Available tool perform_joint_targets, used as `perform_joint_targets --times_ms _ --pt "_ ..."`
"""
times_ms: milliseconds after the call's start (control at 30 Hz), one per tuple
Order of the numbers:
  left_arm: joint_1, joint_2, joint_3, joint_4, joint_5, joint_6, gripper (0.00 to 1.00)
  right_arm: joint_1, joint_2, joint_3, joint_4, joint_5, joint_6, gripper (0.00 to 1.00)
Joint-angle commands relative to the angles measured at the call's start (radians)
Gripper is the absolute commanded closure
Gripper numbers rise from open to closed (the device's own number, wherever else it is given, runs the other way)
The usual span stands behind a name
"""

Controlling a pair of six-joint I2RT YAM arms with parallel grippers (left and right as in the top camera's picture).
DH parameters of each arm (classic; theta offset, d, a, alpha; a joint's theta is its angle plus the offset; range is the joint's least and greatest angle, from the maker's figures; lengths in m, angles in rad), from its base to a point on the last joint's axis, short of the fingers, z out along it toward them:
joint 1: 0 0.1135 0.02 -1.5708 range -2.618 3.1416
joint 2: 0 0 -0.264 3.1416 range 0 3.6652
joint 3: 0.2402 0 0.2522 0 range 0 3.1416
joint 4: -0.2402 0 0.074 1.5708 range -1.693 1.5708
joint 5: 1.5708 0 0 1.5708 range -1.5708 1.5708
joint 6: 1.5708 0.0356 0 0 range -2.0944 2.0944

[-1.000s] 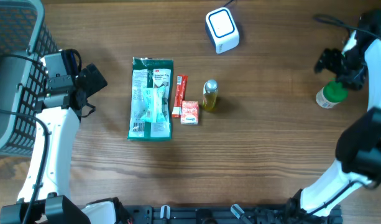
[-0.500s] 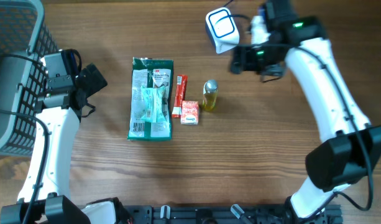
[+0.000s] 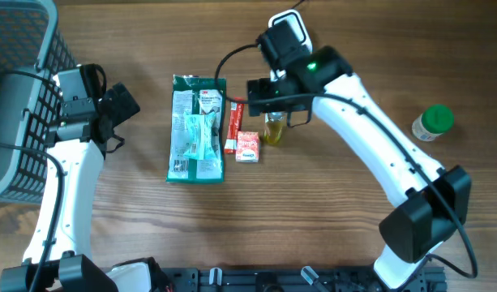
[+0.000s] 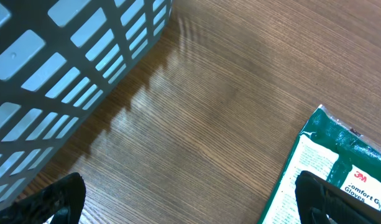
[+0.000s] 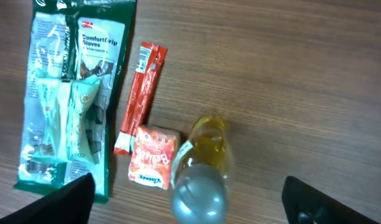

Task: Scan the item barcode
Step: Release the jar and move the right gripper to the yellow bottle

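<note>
The bottle's body should stay free for scanning the barcode, so the robot's right gripper needs to grip the small bottle by its top [image 3: 276,115] [image 5: 201,193] next, with its fingers on opposite sides.
Four items lie in a row mid-table: a green glove packet [image 3: 197,128] [image 5: 66,93], a red stick sachet [image 3: 234,123] [image 5: 139,93], a small orange tissue pack [image 3: 247,146] [image 5: 154,155] and a small bottle of yellow liquid [image 3: 273,128] [image 5: 206,149]. My right gripper [image 3: 272,101] [image 5: 190,202] hovers open over the bottle, one finger on each side, holding nothing. The white scanner [image 3: 300,34] at the back is mostly hidden under the right arm. My left gripper [image 3: 122,105] [image 4: 193,202] stands open over bare wood beside the packet's corner [image 4: 339,168].
A grey mesh basket [image 3: 21,97] [image 4: 66,56] stands at the far left beside the left arm. A green-capped jar [image 3: 432,123] stands alone at the right edge of the table. The right arm stretches diagonally from the front right to the items.
The right arm swung from the far right, away from the green-capped jar, past the scanner to above the middle items. Its jaws widened slightly. The left arm has not moved.
</note>
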Motion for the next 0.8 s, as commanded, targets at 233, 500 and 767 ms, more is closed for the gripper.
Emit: perform_joint_targets --times_ms 233,500,767 --pt "0.005 -0.004 0.014 0.0 0.005 0.016 0.0 -0.002 0.012 -0.156 0.142 0.058 0.04 0.02" --pt "0.005 -0.004 0.014 0.0 0.005 0.016 0.0 -0.002 0.012 -0.241 0.228 0.022 0.04 0.14" --pt "0.005 -0.004 0.014 0.0 0.005 0.016 0.0 -0.002 0.012 -0.241 0.226 0.019 0.04 0.33"
